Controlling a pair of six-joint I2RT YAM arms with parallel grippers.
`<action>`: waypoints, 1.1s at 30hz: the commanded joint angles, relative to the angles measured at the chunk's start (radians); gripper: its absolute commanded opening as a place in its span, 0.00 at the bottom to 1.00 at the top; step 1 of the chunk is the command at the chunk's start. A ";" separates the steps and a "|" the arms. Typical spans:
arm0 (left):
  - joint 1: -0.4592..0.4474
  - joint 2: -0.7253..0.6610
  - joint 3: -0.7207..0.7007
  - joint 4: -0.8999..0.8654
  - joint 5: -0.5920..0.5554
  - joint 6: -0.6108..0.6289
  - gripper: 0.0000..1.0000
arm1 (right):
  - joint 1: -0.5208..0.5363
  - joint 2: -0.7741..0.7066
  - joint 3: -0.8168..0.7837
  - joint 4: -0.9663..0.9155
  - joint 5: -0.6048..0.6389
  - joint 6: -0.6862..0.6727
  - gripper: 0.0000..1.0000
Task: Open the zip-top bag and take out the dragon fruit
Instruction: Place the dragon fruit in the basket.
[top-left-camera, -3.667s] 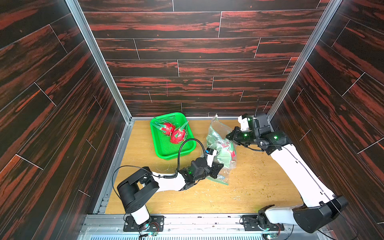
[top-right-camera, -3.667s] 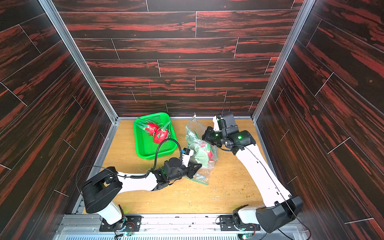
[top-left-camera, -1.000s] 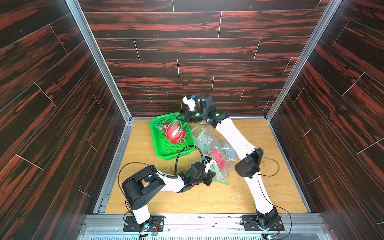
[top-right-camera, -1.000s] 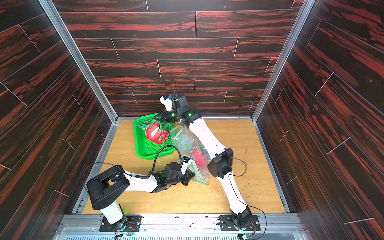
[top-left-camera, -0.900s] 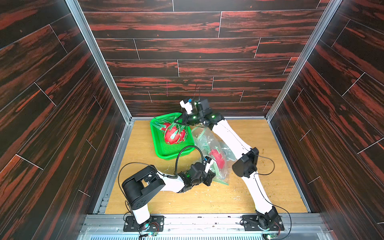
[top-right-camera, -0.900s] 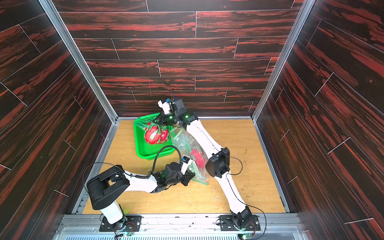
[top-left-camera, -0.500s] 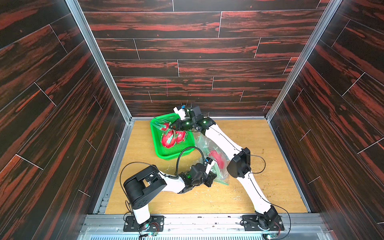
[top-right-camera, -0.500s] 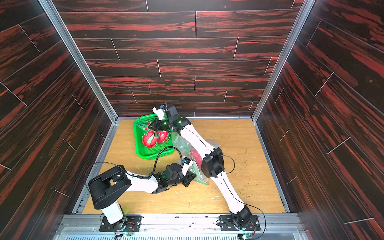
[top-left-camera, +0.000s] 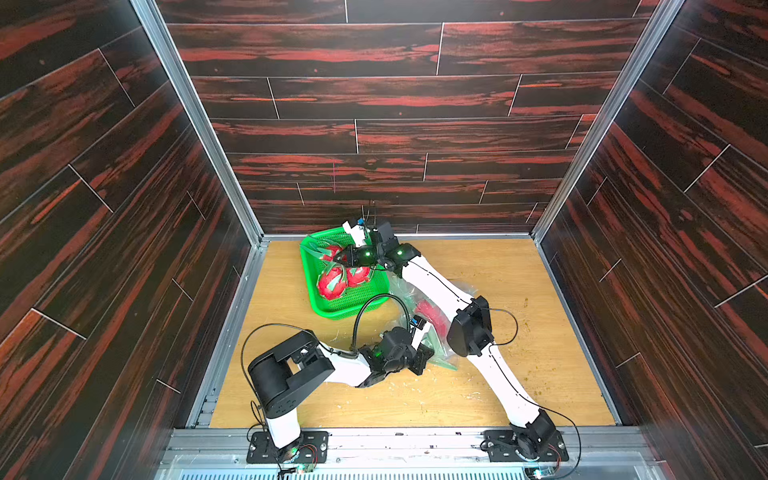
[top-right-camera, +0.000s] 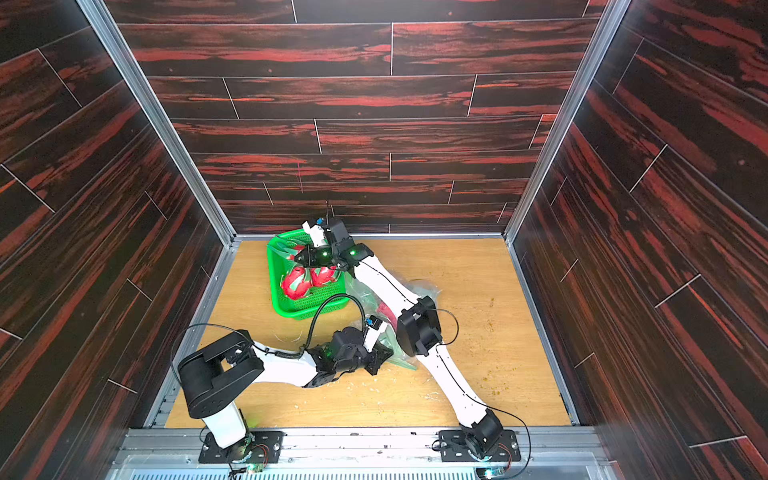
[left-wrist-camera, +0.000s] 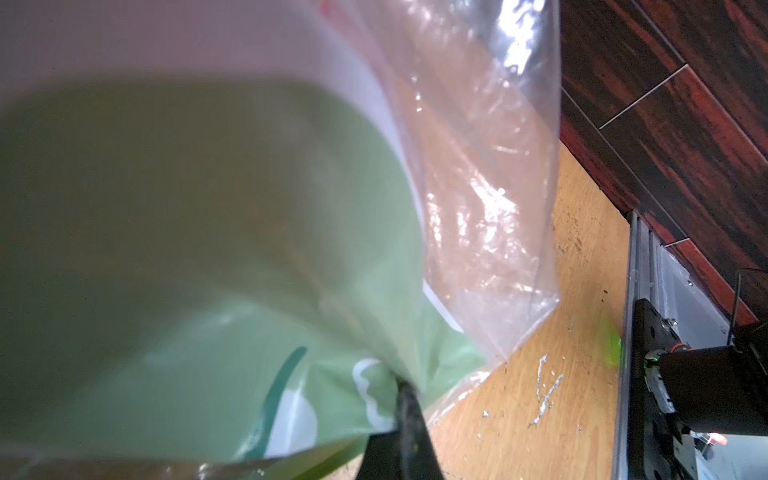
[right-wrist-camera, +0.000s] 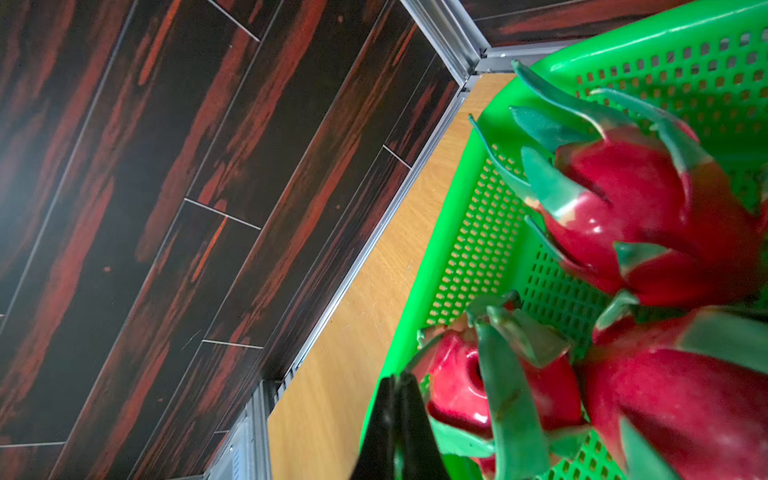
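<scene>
The dragon fruit's red body is below the green basket's rim beside the other fruits and would stay there, so it is time for my right gripper to open now.
The clear zip-top bag (top-left-camera: 401, 291) with green print lies at mid-floor, one dragon fruit (top-left-camera: 432, 313) showing red through it. My left gripper (left-wrist-camera: 405, 384) is shut on the bag's near edge (left-wrist-camera: 478, 166), low on the floor in both top views (top-right-camera: 380, 357). My right gripper (right-wrist-camera: 398, 376) hangs over the far end of the green basket (top-left-camera: 307, 274), shut on a green leaf tip of a dragon fruit (right-wrist-camera: 465, 386). Two more dragon fruits (top-left-camera: 332, 284) (top-left-camera: 359, 274) lie in the basket beside it.
The basket (top-right-camera: 272, 282) stands near the back left corner, close to the metal wall rail (right-wrist-camera: 332, 299). My right arm's elbow (top-left-camera: 469, 332) stretches over the bag. Small crumbs (top-left-camera: 528, 301) dot the wooden floor on the right.
My right gripper has swung left and lower over the basket, carrying the dragon fruit by its leaf. The left gripper has stayed on the bag.
</scene>
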 joint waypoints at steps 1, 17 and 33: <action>-0.011 0.012 -0.003 0.011 0.012 0.011 0.05 | 0.009 0.005 0.035 0.103 0.005 0.005 0.04; -0.013 0.014 0.003 0.009 0.009 0.016 0.05 | 0.008 -0.189 0.040 -0.002 0.014 -0.116 0.42; -0.015 0.034 0.034 -0.049 -0.005 0.072 0.05 | -0.077 -0.602 -0.038 -0.457 0.148 -0.133 0.45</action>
